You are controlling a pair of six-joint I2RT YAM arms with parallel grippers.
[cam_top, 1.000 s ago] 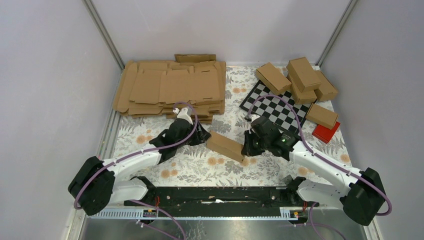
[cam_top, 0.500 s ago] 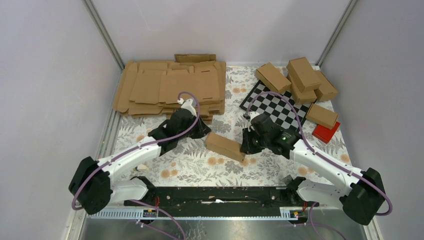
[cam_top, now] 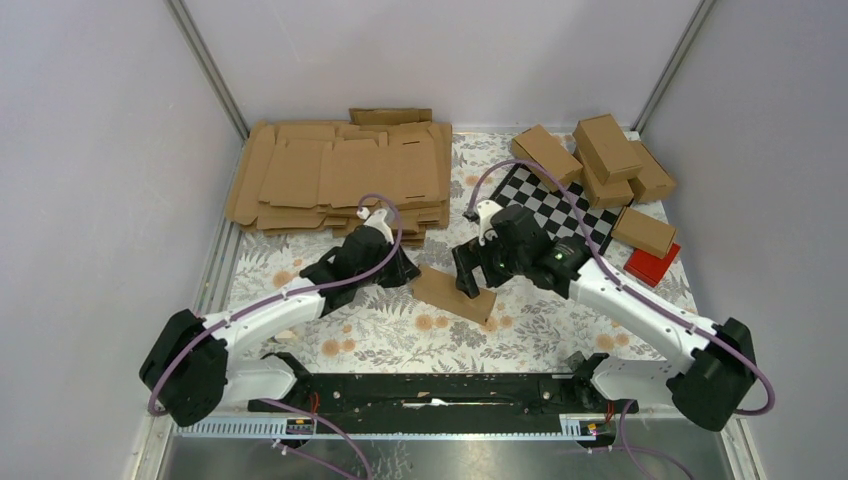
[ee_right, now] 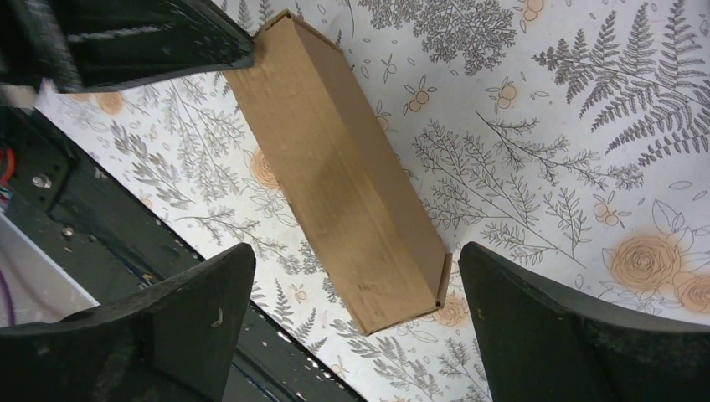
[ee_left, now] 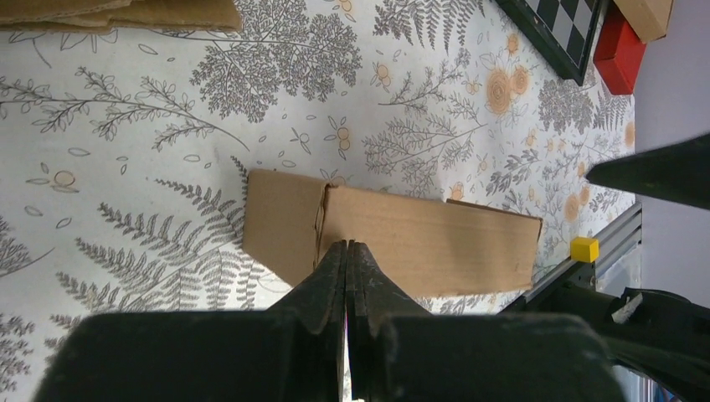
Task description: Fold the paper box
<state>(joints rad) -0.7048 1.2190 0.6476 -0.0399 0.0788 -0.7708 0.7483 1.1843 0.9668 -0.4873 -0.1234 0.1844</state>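
The right gripper grabs the half of the paper box away from my left gripper next, across its narrow width, to set the paper box (cam_top: 455, 292) (ee_right: 335, 159) among finished cartons.
The paper box (cam_top: 455, 292) lies folded into a closed oblong brown carton on the flowered tabletop between the two arms. My left gripper (cam_top: 405, 273) is shut with nothing between its fingers, and its tip (ee_left: 347, 244) points at the box (ee_left: 419, 239) near the seam at its left end. Whether the tip touches the cardboard does not show. My right gripper (cam_top: 476, 280) hovers wide open above the box's right half. In the right wrist view the box (ee_right: 335, 159) lies between and below its fingers (ee_right: 356, 260), apart from both.
A pile of flat brown die-cut sheets (cam_top: 340, 175) lies at the back left. Several finished cartons (cam_top: 600, 155) stand at the back right around a checkerboard (cam_top: 555, 210), with a small red box (cam_top: 652, 265) beside them. A black rail (cam_top: 430, 390) runs along the near edge.
My left gripper has shut and stays at the box's left end. My right gripper has opened wide and swung left from the box's right end to over the box.
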